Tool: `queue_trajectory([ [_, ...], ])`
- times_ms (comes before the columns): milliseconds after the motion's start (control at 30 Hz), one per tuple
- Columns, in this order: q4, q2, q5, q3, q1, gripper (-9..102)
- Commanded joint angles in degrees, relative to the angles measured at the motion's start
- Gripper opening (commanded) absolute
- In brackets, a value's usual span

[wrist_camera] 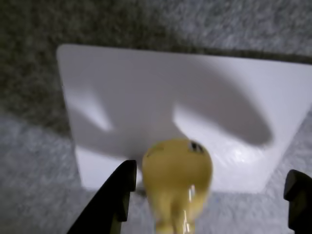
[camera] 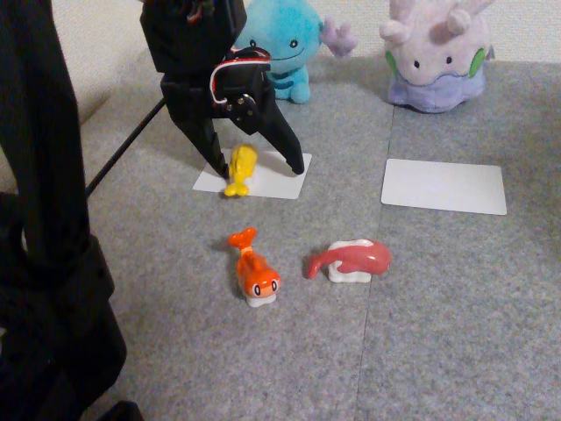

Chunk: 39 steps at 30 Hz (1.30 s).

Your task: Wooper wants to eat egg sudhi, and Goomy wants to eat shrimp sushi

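The shrimp sushi's job is to serve Goomy on the bare white card, so my gripper will grip its orange body [camera: 254, 269] next.
The yellow egg sushi [camera: 241, 168] lies on the front edge of a white card [camera: 276, 180] in front of the blue Wooper plush [camera: 285, 48]. My black gripper [camera: 256, 167] stands open over that card, one finger on each side of the egg sushi. In the wrist view the egg sushi [wrist_camera: 178, 178] sits close to the left finger [wrist_camera: 117, 197] and far from the right one [wrist_camera: 298, 195]. The orange shrimp sushi [camera: 254, 270] with eyes lies on the grey carpet, nearer the camera. The lilac Goomy plush [camera: 436, 57] sits at the back right.
A second white card [camera: 443, 186] lies bare in front of Goomy. A pink-red curved sushi piece [camera: 351, 260] on white rice rests right of the shrimp sushi. My own black arm [camera: 44, 219] takes up the left edge of the fixed view.
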Motion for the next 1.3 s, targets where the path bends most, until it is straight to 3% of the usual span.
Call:
queue_trajectory([
  [0, 2.4, 7.6, -0.3, -2.4, 0.4, 36],
  [233, 13.4, 22.0, -3.6, -1.6, -0.1, 35],
  [667, 38.9, 45.6, -28.7, -1.5, 1.6, 35],
  [1000, 38.8, 56.9, -46.8, 15.7, 13.8, 35],
  [1267, 31.8, 59.4, -54.6, 33.8, 17.1, 35],
])
